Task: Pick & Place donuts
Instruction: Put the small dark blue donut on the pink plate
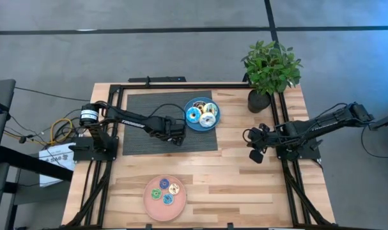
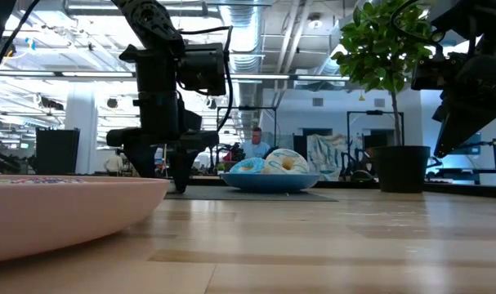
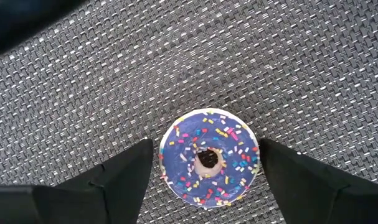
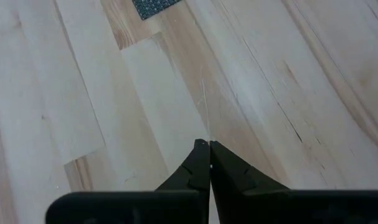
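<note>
My fingers reach down on either side of the blue donut (image 3: pixel 208 157) on the woven mat (image 3: pixel 195 62) and would catch it, so it is time for my left gripper to close now.
A small blue donut (image 3: pixel 208 157) with coloured sprinkles lies flat on the grey woven mat (image 3: pixel 195 62). My left gripper (image 3: pixel 206 149) points down over it, open, one finger on each side, and a narrow strip of mat shows between one fingertip and the donut, while the other fingertip meets its edge. From above, the gripper (image 1: pixel 179 137) hides this donut. The blue plate (image 1: pixel 200 130) holds larger donuts, among them a cyan one (image 1: pixel 194 115) and a cream one (image 1: pixel 208 119). The pink plate (image 1: pixel 153 208) holds several small donuts (image 1: pixel 165 190). My right gripper (image 4: pixel 208 144) hangs shut over bare wood at the table's right.
A potted plant (image 1: pixel 270 69) stands at the far right corner, just beyond the blue plate. Black frame rails (image 1: pixel 289 185) run along the table's sides. Bare wood (image 1: pixel 232 166) lies between the two plates. Beyond the table a person (image 2: pixel 253 145) shows in the room.
</note>
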